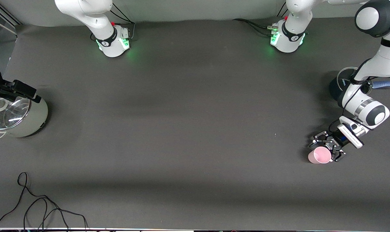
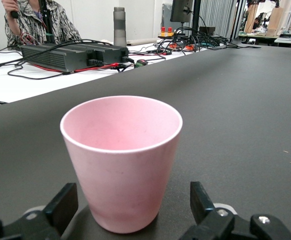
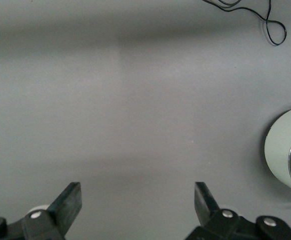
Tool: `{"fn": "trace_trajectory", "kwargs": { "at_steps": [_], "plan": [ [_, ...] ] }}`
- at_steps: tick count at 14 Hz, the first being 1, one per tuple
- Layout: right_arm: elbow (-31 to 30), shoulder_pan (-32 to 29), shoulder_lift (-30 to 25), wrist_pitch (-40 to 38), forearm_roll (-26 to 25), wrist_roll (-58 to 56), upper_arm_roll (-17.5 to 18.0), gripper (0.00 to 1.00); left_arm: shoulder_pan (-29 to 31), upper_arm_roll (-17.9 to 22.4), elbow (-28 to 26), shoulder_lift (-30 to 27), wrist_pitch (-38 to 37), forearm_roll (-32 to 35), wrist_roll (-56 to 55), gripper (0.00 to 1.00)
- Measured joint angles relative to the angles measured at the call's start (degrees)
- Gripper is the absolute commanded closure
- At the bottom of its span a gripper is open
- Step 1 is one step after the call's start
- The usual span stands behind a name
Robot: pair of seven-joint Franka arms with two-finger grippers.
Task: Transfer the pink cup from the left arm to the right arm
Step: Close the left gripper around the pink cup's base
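Observation:
My open left fingers stand beside the pink cup's lower sides in the left wrist view, so they should close now.
The pink cup [image 1: 320,155] stands upright on the dark table near the left arm's end, mouth up. My left gripper [image 1: 325,150] is low at the table and open around it. In the left wrist view the cup [image 2: 121,160] sits between the two fingertips [image 2: 63,205], with a gap on each side. My right gripper [image 3: 138,200] is open and empty, up in the air at the right arm's end of the table, with bare table below it and the pot beside it.
A pale green pot with a glass lid [image 1: 24,120] [image 3: 283,150] stands at the right arm's end. A dark round pan with a blue handle [image 1: 338,85] sits under the left arm. A loose black cable [image 1: 37,206] lies near the front edge.

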Motion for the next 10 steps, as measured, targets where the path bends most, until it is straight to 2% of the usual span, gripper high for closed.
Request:
{"fn": "trace_trajectory", "kwargs": {
  "at_steps": [3,5,7,8,10],
  "plan": [
    [0.0,0.0,0.0,-0.2,0.0,0.0,0.0,0.0,0.0,-0.5,0.2,0.1,0.6,-0.2,0.0,0.03],
    [0.0,0.0,0.0,-0.4,0.0,0.0,0.0,0.0,0.0,-0.6,0.3,0.1,0.7,-0.4,0.0,0.27],
    [0.0,0.0,0.0,-0.6,0.0,0.0,0.0,0.0,0.0,-0.6,0.3,0.1,0.8,-0.7,0.0,0.44],
    [0.0,0.0,0.0,-0.6,0.0,0.0,0.0,0.0,0.0,-0.6,0.3,0.1,0.8,-0.7,0.0,0.49],
    [0.0,0.0,0.0,-0.7,0.0,0.0,0.0,0.0,0.0,-0.6,0.3,0.1,0.8,-0.8,0.0,0.49]
  ]
}}
